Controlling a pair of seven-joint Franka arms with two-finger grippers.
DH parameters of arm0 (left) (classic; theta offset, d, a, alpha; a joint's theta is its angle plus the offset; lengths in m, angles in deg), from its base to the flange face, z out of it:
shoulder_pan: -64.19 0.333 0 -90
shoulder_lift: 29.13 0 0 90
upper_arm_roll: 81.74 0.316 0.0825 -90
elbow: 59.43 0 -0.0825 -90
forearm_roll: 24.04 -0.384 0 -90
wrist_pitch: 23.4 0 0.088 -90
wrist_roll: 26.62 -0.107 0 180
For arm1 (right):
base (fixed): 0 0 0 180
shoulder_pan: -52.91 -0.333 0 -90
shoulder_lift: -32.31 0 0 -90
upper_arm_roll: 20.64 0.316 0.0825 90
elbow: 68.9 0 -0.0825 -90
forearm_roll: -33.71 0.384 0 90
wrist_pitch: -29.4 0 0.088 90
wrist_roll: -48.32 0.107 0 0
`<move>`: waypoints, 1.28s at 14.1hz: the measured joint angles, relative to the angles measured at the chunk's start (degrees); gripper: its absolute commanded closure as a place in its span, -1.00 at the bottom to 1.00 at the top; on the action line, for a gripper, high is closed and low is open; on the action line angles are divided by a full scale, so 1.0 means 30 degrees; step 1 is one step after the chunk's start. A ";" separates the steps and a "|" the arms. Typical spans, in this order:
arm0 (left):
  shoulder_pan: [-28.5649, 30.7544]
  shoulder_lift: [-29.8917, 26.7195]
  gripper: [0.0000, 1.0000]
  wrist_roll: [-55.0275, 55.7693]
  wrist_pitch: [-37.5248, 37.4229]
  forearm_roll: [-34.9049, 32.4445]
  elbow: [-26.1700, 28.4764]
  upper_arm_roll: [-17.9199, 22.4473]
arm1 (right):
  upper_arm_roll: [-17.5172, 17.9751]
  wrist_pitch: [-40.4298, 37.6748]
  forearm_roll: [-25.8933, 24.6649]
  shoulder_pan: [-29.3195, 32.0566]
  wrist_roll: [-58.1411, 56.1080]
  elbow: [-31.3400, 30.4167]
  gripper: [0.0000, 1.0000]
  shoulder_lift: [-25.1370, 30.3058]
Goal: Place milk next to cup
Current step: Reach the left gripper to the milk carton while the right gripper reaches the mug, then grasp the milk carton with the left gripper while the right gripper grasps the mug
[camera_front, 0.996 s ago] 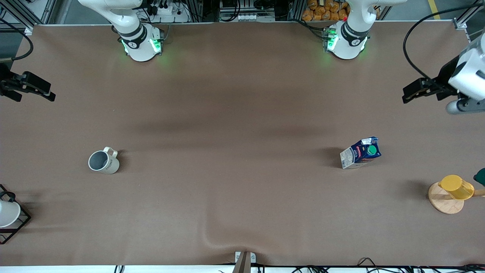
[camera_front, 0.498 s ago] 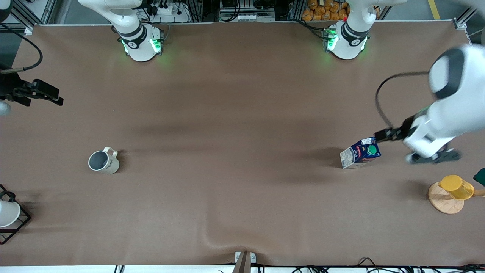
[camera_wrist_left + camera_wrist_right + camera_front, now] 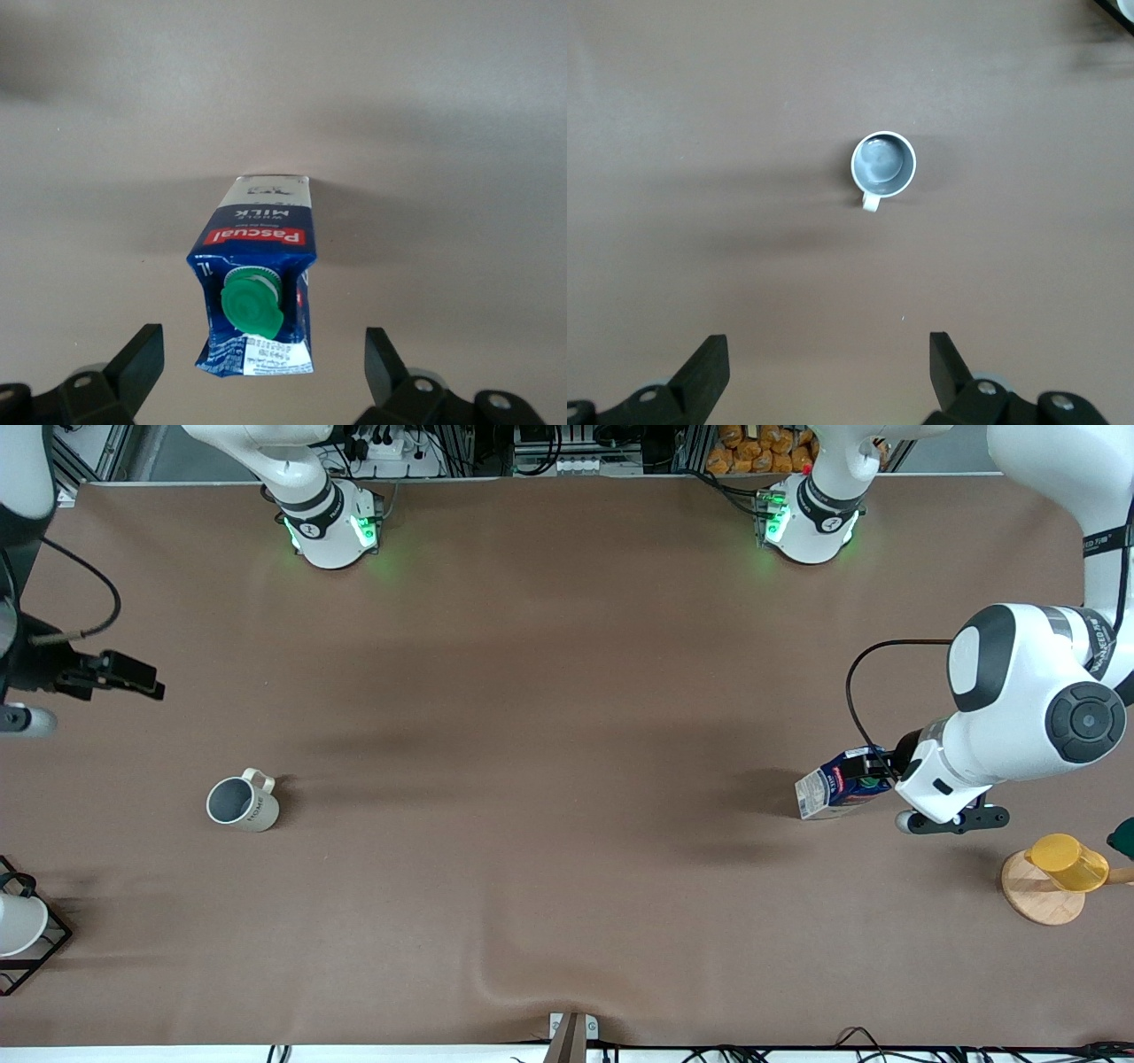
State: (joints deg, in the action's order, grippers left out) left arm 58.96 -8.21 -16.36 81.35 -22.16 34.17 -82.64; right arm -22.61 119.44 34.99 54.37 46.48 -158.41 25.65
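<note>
My left gripper isn't ready to close on the milk yet, as closing now would miss: the milk's capped top [image 3: 252, 305] is beyond the open fingers. It needs to lower about 5 cm first, then close on the milk.
The milk [image 3: 837, 786], a dark blue carton with a green cap, stands on the table toward the left arm's end. My left gripper [image 3: 871, 770] is open just over its top. In the left wrist view the milk [image 3: 257, 283] lies beyond the spread fingers of the left gripper [image 3: 263, 372], which do not touch it. The cup [image 3: 241, 803], a cream-white mug with a grey inside, stands toward the right arm's end. My right gripper [image 3: 133, 677] is open and empty above the table, well apart from the cup. The right wrist view shows the cup [image 3: 883, 164] ahead of the right gripper [image 3: 828, 372].
A yellow cup [image 3: 1067, 861] sits on a wooden mug stand near the milk, nearer the front camera. A white cup [image 3: 18, 926] sits in a black wire rack [image 3: 53, 948] at the right arm's end. The tablecloth has a fold [image 3: 523, 979] near the front edge.
My left arm has swung in from the table's end and come down over the milk. My right gripper has drifted a little toward the cup. Milk and cup have not moved.
</note>
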 measured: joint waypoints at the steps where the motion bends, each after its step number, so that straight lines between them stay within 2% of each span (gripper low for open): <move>1: 0.0023 0.0045 -1.00 0.0146 0.0000 0.0000 0.0103 0.0027 | -0.0034 0.0392 -0.0013 0.0222 -0.0108 -0.0205 -1.00 -0.0304; 5: 0.0021 0.0463 -1.00 0.1349 0.0310 -0.0306 0.0277 0.0033 | -0.0143 0.2379 -0.0020 0.1291 -0.1590 -0.0753 -1.00 -0.1761; 15: 0.0052 0.1163 -1.00 0.1462 0.0771 -0.0325 0.0544 0.0046 | -0.0223 0.7256 -0.0025 0.2699 -0.2965 -0.1188 -1.00 -0.6387; 17: 0.0053 0.1165 -0.60 0.1463 0.0768 -0.0326 0.0626 0.0047 | -0.0139 0.7357 -0.0025 0.2649 -0.2965 -0.1184 -1.00 -0.6657; 18: 0.0053 0.1164 -0.32 0.1464 0.0768 -0.0326 0.0632 0.0047 | -0.0101 0.7358 -0.0025 0.2634 -0.2963 -0.1181 -1.00 -0.6674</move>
State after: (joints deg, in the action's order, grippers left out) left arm 59.12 -4.71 -11.97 83.66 -23.14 36.07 -82.50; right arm -22.91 141.51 34.91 62.28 37.59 -161.95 5.63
